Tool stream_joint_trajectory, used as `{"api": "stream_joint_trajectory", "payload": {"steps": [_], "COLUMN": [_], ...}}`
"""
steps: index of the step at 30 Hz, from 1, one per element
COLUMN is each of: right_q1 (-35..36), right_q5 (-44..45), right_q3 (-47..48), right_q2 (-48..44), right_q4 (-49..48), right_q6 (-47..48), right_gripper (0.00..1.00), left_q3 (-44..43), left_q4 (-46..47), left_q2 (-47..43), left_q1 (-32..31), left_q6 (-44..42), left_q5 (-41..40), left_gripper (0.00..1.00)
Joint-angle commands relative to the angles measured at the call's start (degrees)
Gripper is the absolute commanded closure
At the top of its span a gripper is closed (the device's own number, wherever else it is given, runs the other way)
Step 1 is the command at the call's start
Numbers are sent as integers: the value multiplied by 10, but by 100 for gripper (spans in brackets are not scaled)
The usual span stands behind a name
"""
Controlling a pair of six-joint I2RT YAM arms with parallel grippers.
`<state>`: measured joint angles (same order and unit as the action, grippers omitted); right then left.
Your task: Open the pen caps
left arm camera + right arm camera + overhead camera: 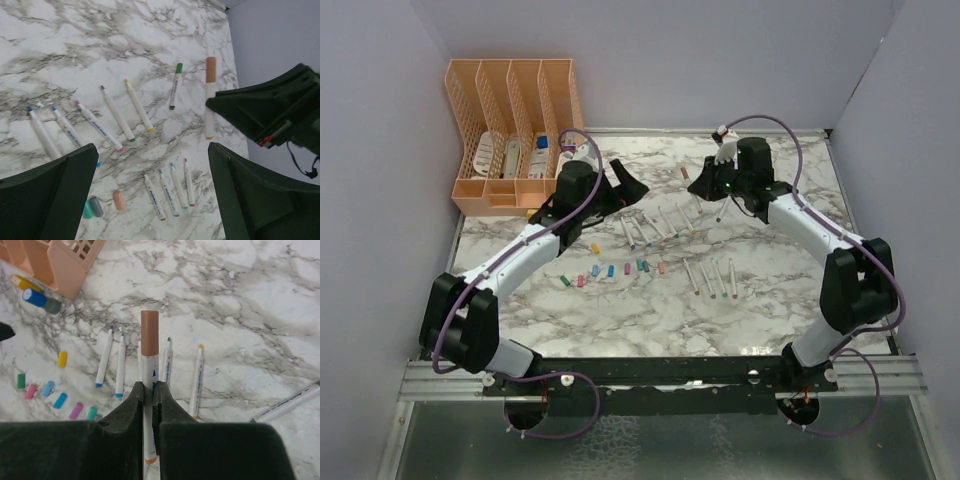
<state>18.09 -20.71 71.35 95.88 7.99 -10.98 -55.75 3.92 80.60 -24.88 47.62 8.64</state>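
My left gripper is to grab the brown cap and leave the pen's pale body to my right gripper, so the pen can be pulled open.
My right gripper (150, 390) is shut on a pale pen (149, 367) with a brown cap (149, 332) still on it, held above the table. The same pen (209, 107) and its cap (211, 70) show in the left wrist view, sticking out of the right gripper (703, 186). My left gripper (152, 165) is open and empty, facing the right one (625, 190). Several uncapped pens (660, 225) lie in a fan mid-table, several more (712, 277) to the front right. Loose caps (612, 272) lie in a row, and a yellow cap (595, 247) lies apart.
A peach desk organizer (515, 135) stands at the back left. A blue-topped bottle (37, 298) and a yellow block (22, 282) lie by its base. A green-capped pen (175, 85) lies near the right gripper. Purple walls close in three sides.
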Motion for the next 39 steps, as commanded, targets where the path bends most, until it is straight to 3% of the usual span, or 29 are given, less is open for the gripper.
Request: {"api": "stream_joint_trajectory", "payload": {"steps": [1, 13, 25, 32, 39], "right_q1": [19, 59, 86, 98, 102], "right_q5": [-48, -65, -64, -58, -54], "right_q3": [-49, -81, -83, -86, -89], "right_q2": [-48, -115, -136, -136, -134], "right_q4": [-31, -33, -26, -23, -25], "right_q6": [-13, -16, -12, -10, -10], "right_gripper": [99, 99, 99, 99, 99], "left_q3": [-51, -106, -111, -110, -103], "left_q4": [62, 99, 121, 129, 133], "left_q2": [32, 125, 138, 138, 132], "left_q1": [-26, -82, -86, -86, -86], "left_q6": [13, 34, 48, 52, 54], "left_q5": [44, 46, 41, 44, 44], "left_gripper": [6, 11, 26, 39, 61]}}
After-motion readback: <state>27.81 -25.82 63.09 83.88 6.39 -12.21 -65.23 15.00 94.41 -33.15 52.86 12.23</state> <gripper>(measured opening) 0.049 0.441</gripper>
